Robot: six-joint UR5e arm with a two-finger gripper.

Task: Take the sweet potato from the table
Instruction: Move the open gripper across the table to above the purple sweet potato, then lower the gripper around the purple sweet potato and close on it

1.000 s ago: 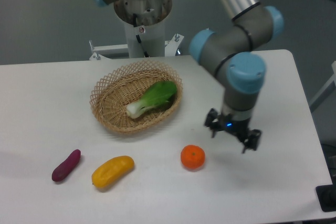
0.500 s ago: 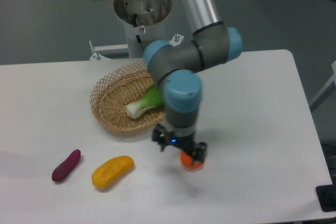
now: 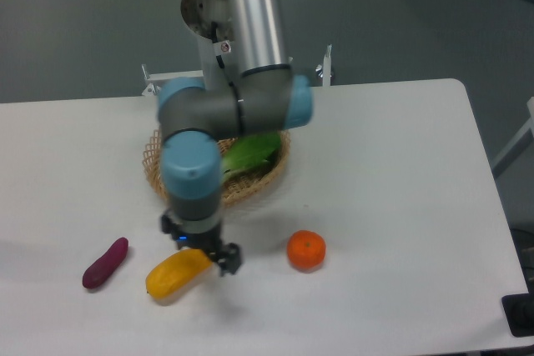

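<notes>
I will next grab the sweet potato with my gripper by its slim middle (image 3: 105, 264), so that I can pick it up from the table.
The sweet potato (image 3: 105, 263) is a slim dark purple tuber lying on the white table (image 3: 400, 164) at the front left. My gripper (image 3: 201, 245) hangs open and empty above the right end of the fatter yellow-orange vegetable (image 3: 173, 273). It is to the right of the sweet potato, about a hand's width away, and holds nothing.
A wicker basket (image 3: 155, 152) with a green leafy vegetable (image 3: 252, 154) sits behind the gripper, partly hidden by the arm. A round orange fruit (image 3: 306, 250) lies to the right of the gripper. The robot base stands at the back.
The arm has swept left across the table, from right of the orange fruit, over it, to above the yellow vegetable. The objects have not moved.
</notes>
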